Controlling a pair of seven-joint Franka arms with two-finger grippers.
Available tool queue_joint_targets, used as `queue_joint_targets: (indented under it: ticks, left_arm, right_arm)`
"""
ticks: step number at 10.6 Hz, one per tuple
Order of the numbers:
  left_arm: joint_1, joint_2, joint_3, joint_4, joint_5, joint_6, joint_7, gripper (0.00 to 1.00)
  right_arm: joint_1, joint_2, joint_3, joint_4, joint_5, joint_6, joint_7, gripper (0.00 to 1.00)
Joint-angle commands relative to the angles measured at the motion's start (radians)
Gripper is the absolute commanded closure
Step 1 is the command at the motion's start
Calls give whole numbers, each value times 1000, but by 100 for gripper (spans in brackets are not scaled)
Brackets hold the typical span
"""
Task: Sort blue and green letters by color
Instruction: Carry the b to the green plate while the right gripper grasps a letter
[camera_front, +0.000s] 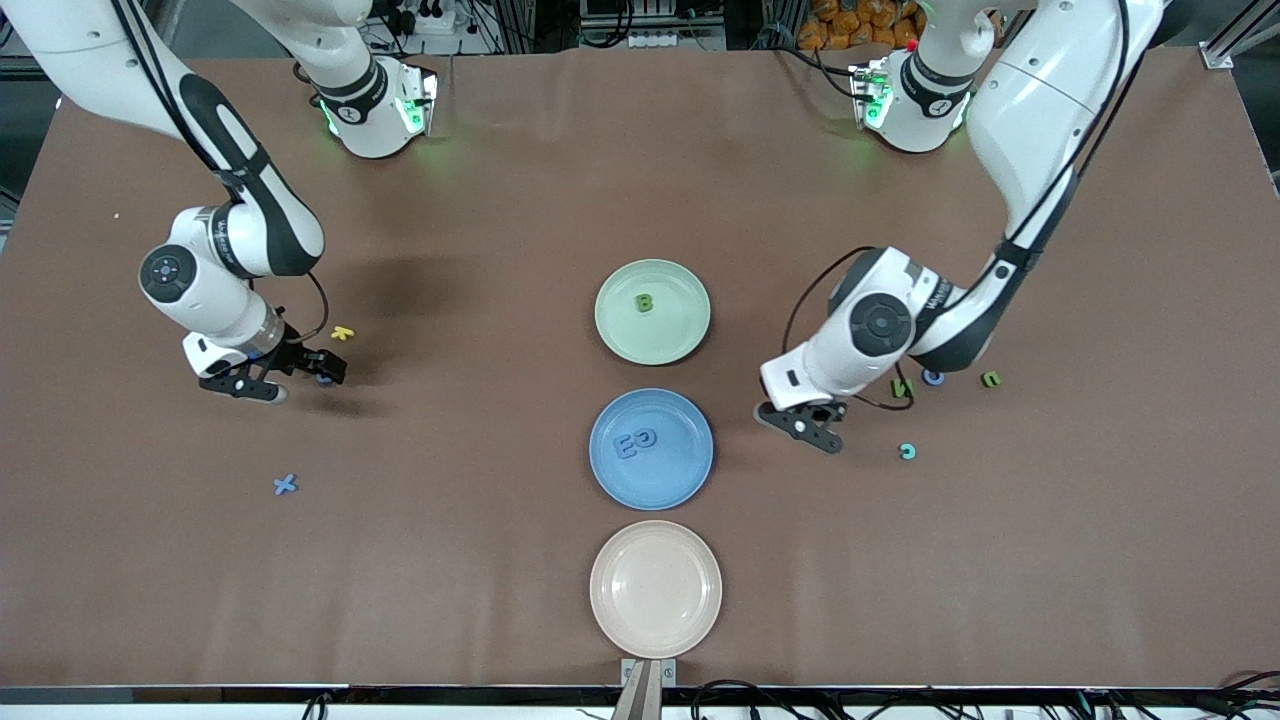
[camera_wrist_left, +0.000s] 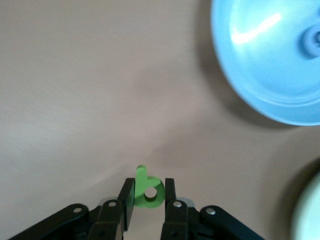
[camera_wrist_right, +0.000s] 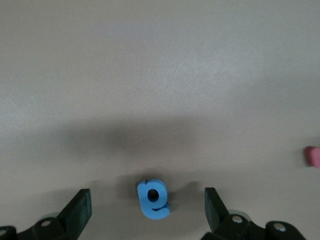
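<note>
The right gripper grabs the blue letter g by its round loop (camera_wrist_right: 153, 186) next, to sort it onto the blue plate.
My left gripper (camera_wrist_left: 149, 186) is shut on a small green letter b (camera_wrist_left: 143, 181), held above the bare table beside the blue plate (camera_wrist_left: 260, 65). In the front view this gripper (camera_front: 815, 430) hangs between the blue plate (camera_front: 685, 470) and several loose letters. My right gripper (camera_wrist_right: 147, 196) is open and low, its fingers on either side of a blue letter g (camera_wrist_right: 153, 200) that lies on the table. In the front view it (camera_front: 288, 378) is at the right arm's end. The green plate (camera_front: 685, 335) holds a green B (camera_front: 645, 302). On the blue plate lie two blue letters (camera_front: 636, 441).
A beige plate (camera_front: 655, 588) sits nearest the front camera. A blue X (camera_front: 285, 484) and a yellow letter (camera_front: 342, 333) lie near the right gripper. By the left arm lie a green N (camera_front: 902, 387), a blue ring letter (camera_front: 933, 377), another green letter (camera_front: 990, 379) and a teal one (camera_front: 907, 451).
</note>
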Motion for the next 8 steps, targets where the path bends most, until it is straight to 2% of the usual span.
queue_joint_targets:
  ticks: [1, 3, 4, 6, 7, 8]
  left_arm:
    - [-61, -16, -58, -3, -18, -46, -273, 95]
    - [-148, -7, -58, 5, -15, -46, -456, 94]
    - [-211, -6, -55, 13, -5, -46, -580, 94]
    - [-288, 10, -49, 40, -1, -46, -736, 92]
    - [-305, 17, -49, 42, -1, -44, -762, 80]
    - [-322, 24, -49, 42, 5, -41, -792, 73]
  right_arm:
    - [-16, 25, 10, -9, -12, 34, 7, 11]
    - [-18, 22, 10, -7, -15, 18, -28, 57]
    - [-20, 19, 8, -7, -15, 7, -36, 67]
    - [-32, 16, 8, -9, -15, -7, -39, 73]
    - [-32, 17, 8, -9, -15, -7, -47, 81]
    - [-32, 17, 8, -7, -15, -9, -51, 85]
